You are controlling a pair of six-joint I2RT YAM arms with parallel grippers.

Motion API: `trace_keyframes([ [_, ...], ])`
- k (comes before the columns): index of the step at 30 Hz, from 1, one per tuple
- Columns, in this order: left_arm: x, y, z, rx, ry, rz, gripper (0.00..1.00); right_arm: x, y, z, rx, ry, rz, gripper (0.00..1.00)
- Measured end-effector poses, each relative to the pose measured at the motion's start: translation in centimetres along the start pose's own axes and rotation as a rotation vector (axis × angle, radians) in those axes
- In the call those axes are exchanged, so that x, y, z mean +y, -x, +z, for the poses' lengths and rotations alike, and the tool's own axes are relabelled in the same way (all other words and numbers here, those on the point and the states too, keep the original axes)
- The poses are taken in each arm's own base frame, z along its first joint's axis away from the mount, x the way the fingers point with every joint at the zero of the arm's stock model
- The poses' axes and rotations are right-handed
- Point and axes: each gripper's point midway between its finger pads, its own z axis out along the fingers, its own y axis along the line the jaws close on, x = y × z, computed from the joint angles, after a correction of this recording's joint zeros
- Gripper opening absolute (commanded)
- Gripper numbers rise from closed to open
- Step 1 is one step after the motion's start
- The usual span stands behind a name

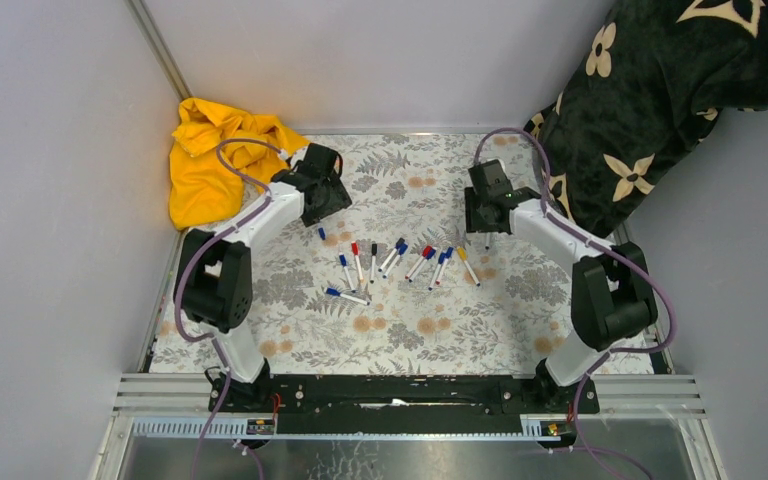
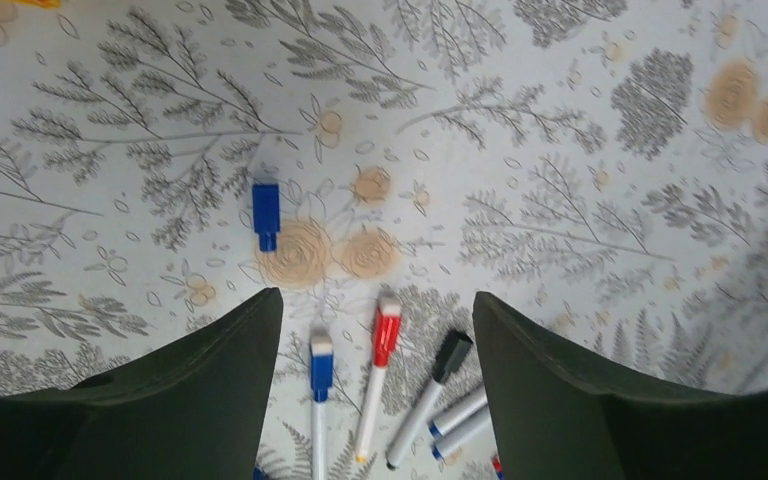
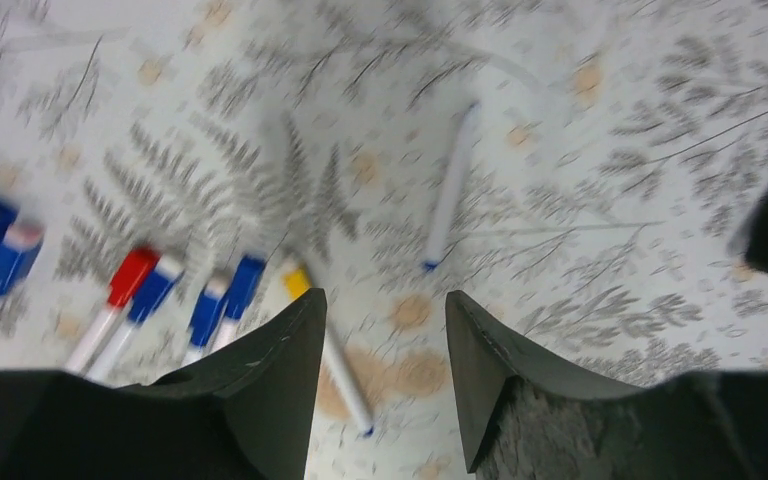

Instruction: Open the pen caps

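I need to pick up the yellow-capped pen (image 3: 297, 280) by its white body with my right gripper next. The yellow cap is then free for my left gripper to open.
Several white-barrelled pens (image 1: 390, 262) lie in a loose row mid-table, still capped in blue, red, black and yellow. One loose blue cap (image 1: 321, 233) lies apart at the left and also shows in the left wrist view (image 2: 266, 212). My left gripper (image 1: 325, 197) is open and empty above it. Between its fingers (image 2: 375, 310) I see a blue-capped pen (image 2: 320, 365), a red-capped pen (image 2: 387, 335) and a black-capped pen (image 2: 451, 355). My right gripper (image 1: 487, 215) is open and empty (image 3: 385, 300) over a yellow-capped pen (image 3: 297, 280). An uncapped white barrel (image 3: 450, 190) lies beyond it.
A crumpled yellow cloth (image 1: 210, 160) lies at the back left corner. A dark blanket with pale flowers (image 1: 660, 110) hangs over the back right. Grey walls enclose the floral table cover (image 1: 400, 335) on three sides.
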Motion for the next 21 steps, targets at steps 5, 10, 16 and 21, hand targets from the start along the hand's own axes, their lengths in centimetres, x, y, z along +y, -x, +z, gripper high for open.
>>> trace_keyframes([
  [5, -0.1, -2.1, -1.7, 0.053, -0.074, -0.022, 0.77, 1.6, -4.9, -1.5, 0.102, 0.076, -0.069, 0.53],
  [10, -0.1, -4.1, -2.7, 0.111, -0.124, -0.053, 0.77, 1.6, -9.3, -1.9, 0.213, 0.109, -0.099, 0.52],
  [16, -0.8, -5.1, -3.9, 0.138, -0.184, -0.085, 0.77, 2.3, -10.7, -2.2, 0.256, 0.142, -0.114, 0.51],
  [21, -1.3, -5.3, -4.3, 0.141, -0.211, -0.099, 0.77, 2.5, -11.0, -1.7, 0.267, 0.143, -0.119, 0.5],
])
